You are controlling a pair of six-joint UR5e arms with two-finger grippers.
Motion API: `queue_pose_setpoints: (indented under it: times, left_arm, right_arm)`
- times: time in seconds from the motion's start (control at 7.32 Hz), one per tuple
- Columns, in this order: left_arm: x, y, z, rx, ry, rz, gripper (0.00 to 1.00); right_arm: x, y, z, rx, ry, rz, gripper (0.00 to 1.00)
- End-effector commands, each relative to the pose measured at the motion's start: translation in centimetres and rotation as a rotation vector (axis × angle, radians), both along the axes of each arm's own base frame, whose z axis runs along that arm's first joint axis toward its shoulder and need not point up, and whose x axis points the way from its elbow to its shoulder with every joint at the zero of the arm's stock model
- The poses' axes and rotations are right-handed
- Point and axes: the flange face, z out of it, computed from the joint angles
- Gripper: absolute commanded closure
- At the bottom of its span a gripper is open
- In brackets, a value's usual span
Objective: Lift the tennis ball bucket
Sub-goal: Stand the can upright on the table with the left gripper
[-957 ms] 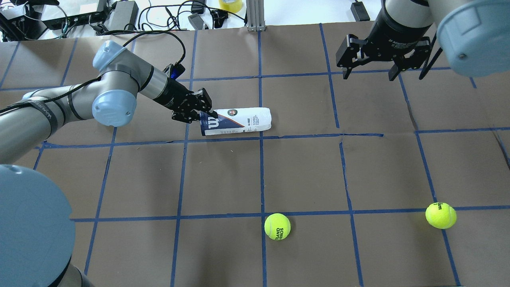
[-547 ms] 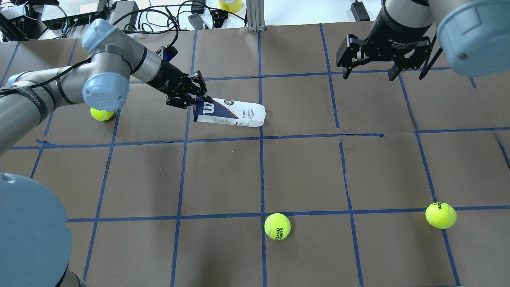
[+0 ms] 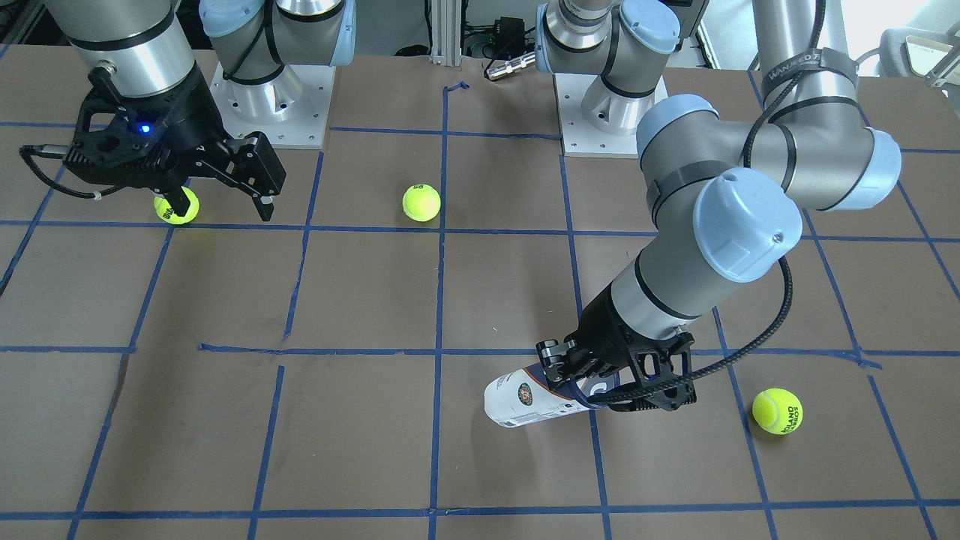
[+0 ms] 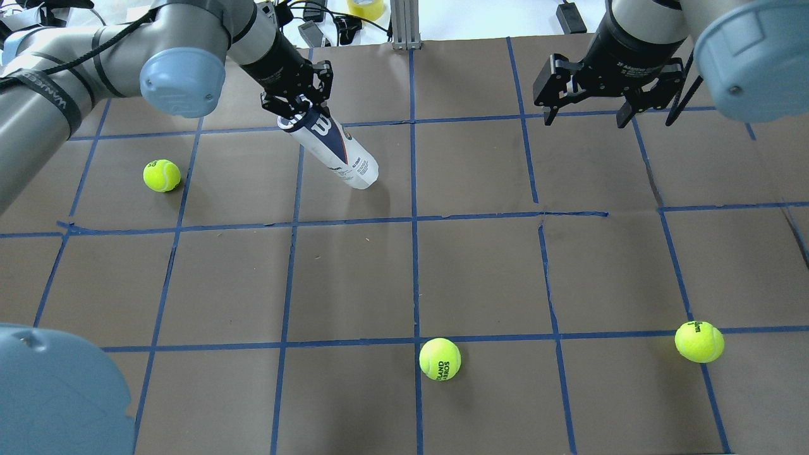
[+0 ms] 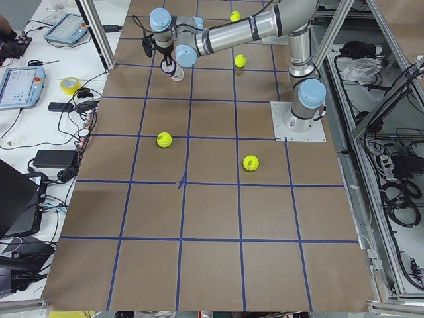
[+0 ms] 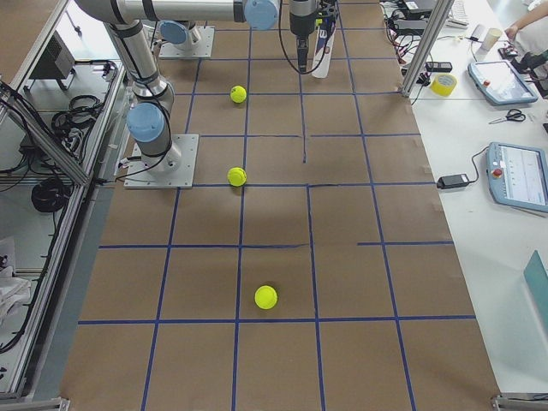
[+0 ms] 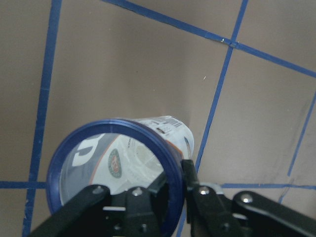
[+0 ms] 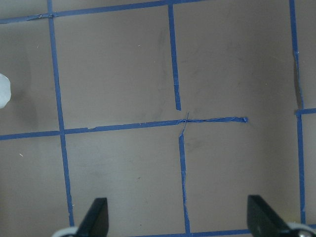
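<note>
My left gripper keeps hold of the bucket from here until the bucket is upright. The bucket's white closed end (image 3: 499, 403) points down at a slant above the bucket's shadow on the tabletop.
The tennis ball bucket (image 4: 336, 151) is a slim tube with a white-and-navy label and a dark blue rim. It hangs steeply tilted over the far-left part of the table. My left gripper (image 4: 297, 106) is shut on its open rim, one finger inside and one outside, as the left wrist view (image 7: 175, 190) shows. The tube also shows in the front view (image 3: 529, 401) under the left gripper (image 3: 600, 382). I cannot tell whether its low closed end touches the table. My right gripper (image 4: 586, 119) is open and empty, high at the far right.
Loose tennis balls lie on the brown taped table: one at the left (image 4: 162, 175), one at front centre (image 4: 440, 359), one at front right (image 4: 699, 341). Cables and boxes (image 4: 189, 22) lie past the far edge.
My left gripper has risen and moved towards the far edge, swinging the bucket from lying flat to steeply tilted. The left ball came into sight. The right arm has not moved.
</note>
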Motion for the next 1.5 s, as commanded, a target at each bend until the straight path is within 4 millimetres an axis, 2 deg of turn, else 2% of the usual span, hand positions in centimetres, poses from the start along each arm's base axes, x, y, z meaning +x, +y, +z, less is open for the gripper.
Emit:
queue_pose_setpoints:
  times: [0.0,0.14,0.27,0.55,0.68,0.82,1.09,1.23,1.37]
  left_arm:
    - [-2.7,-0.3,1.1,-0.034,-0.154,-0.055,1.00]
    - [-4.0,-0.2,1.0,-0.058,-0.208,-0.094,1.00]
    - [-4.4,-0.5,0.7,-0.074,-0.262,-0.162,1.00]
    - [-5.8,-0.7,0.4,-0.094,-0.282,-0.177,1.00]
    - [-7.0,-1.0,-0.6,-0.106,-0.277,-0.159,1.00]
    - [-7.4,-1.2,-1.2,-0.116,-0.280,-0.183,0.98]
    - [-8.1,-0.7,-0.5,-0.123,-0.274,-0.180,0.49]
    - [-9.0,-0.2,-0.2,-0.123,-0.270,-0.161,0.30]
    - [-9.4,0.0,-0.1,-0.120,-0.261,-0.133,0.21]
  right_arm:
    - [0.0,0.0,0.0,-0.001,0.001,0.007,0.00]
    - [0.0,0.0,0.0,-0.001,0.001,0.006,0.00]
    - [0.0,0.0,-0.1,0.002,-0.001,0.004,0.00]
    - [0.0,0.0,-0.1,0.002,-0.001,0.006,0.00]
    - [0.0,0.0,-0.1,0.002,-0.001,0.006,0.00]
    - [0.0,0.0,-0.1,0.002,0.001,0.006,0.00]
    - [0.0,0.0,-0.1,0.002,-0.001,0.006,0.00]
    - [0.0,0.0,0.0,0.001,-0.001,0.006,0.00]
    - [0.0,0.0,-0.1,0.002,-0.001,0.006,0.00]
